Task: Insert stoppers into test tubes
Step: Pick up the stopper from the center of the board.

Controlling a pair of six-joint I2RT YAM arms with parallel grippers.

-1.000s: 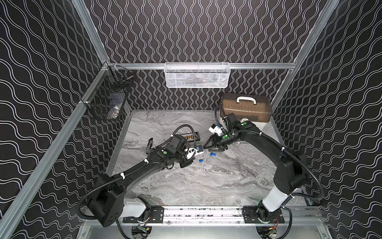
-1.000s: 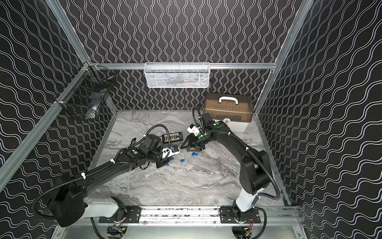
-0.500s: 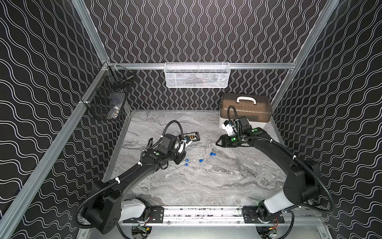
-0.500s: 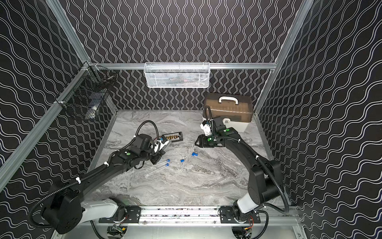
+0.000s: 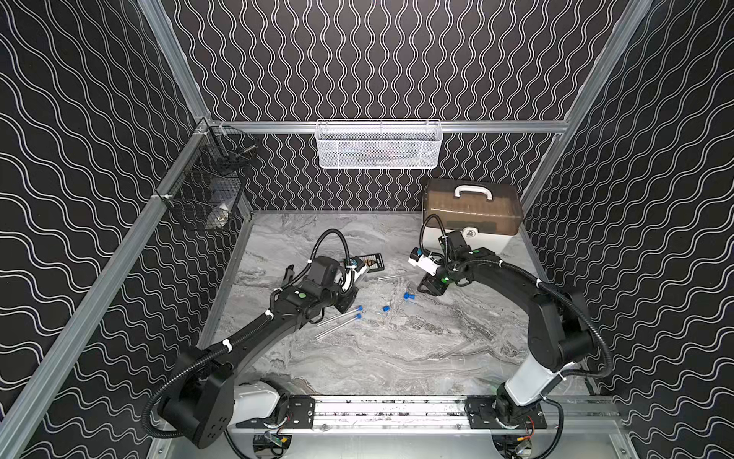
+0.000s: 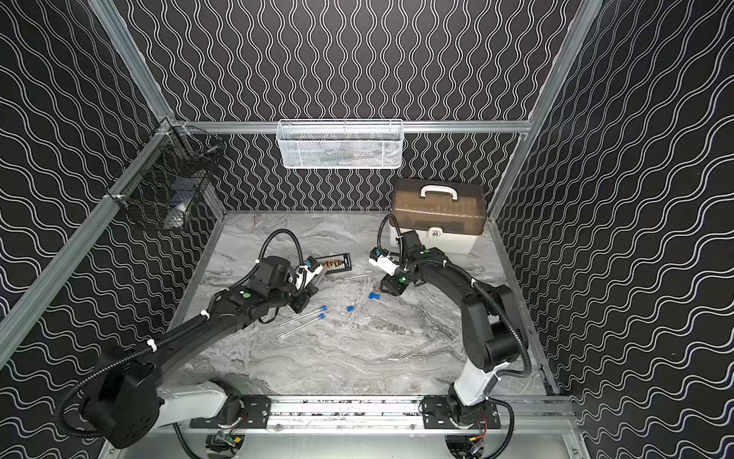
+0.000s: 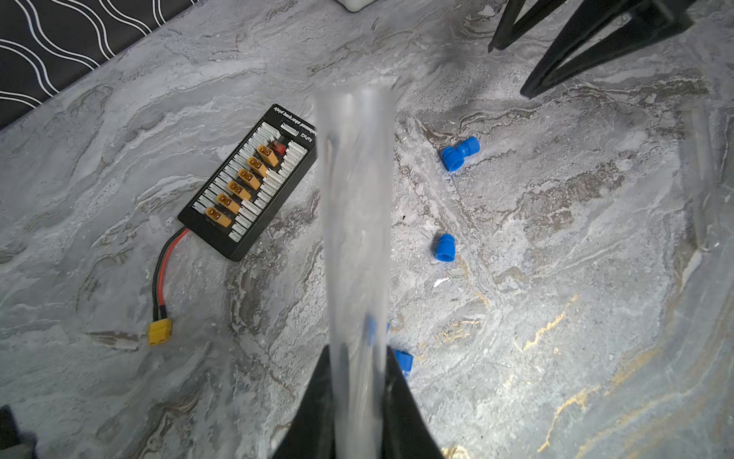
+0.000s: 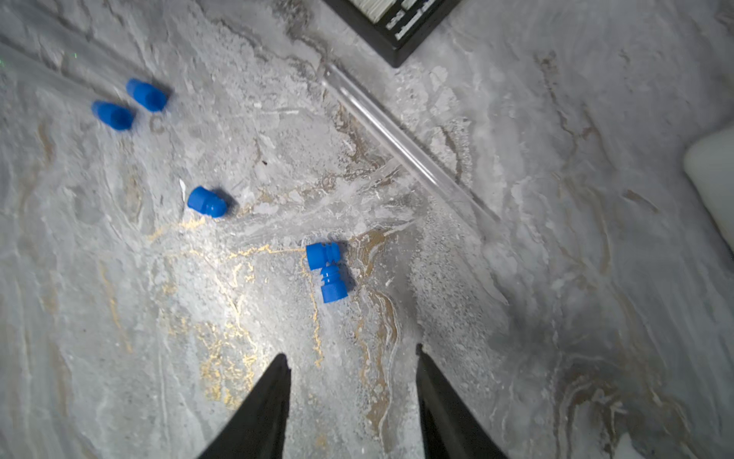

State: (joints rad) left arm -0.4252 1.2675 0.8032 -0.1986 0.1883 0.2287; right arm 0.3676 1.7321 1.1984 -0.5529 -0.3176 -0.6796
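I need to grab the nearer paired blue stopper by its wide end with my right gripper next, narrow end pointing out, to insert it into the test tube.
My left gripper (image 5: 346, 305) (image 7: 355, 365) is shut on a clear test tube (image 7: 353, 238) that sticks out past its fingertips, and no stopper shows on the tube's far end. Two tubes capped with blue stoppers (image 5: 359, 308) (image 6: 321, 316) lie just beside it. Loose blue stoppers lie on the table: a touching pair (image 8: 325, 270) (image 5: 409, 296) and a single one (image 8: 206, 202) (image 5: 386, 308). A bare tube (image 8: 405, 151) (image 5: 391, 275) lies behind them. My right gripper (image 8: 351, 353) (image 5: 425, 288) hangs open just short of the pair, with nothing between its fingers.
A black board with gold connectors (image 7: 250, 183) (image 5: 369, 263) lies behind my left gripper, its red wire ending in a yellow connector (image 7: 160, 332). A brown-lidded white case (image 5: 472, 216) stands at the back right. Another faint clear tube (image 5: 452, 351) lies toward the front right.
A second ago the two grippers were close together. They have parted: the left drew back leftward with its tube, and the right swung away to the right, then came down by the paired stoppers.
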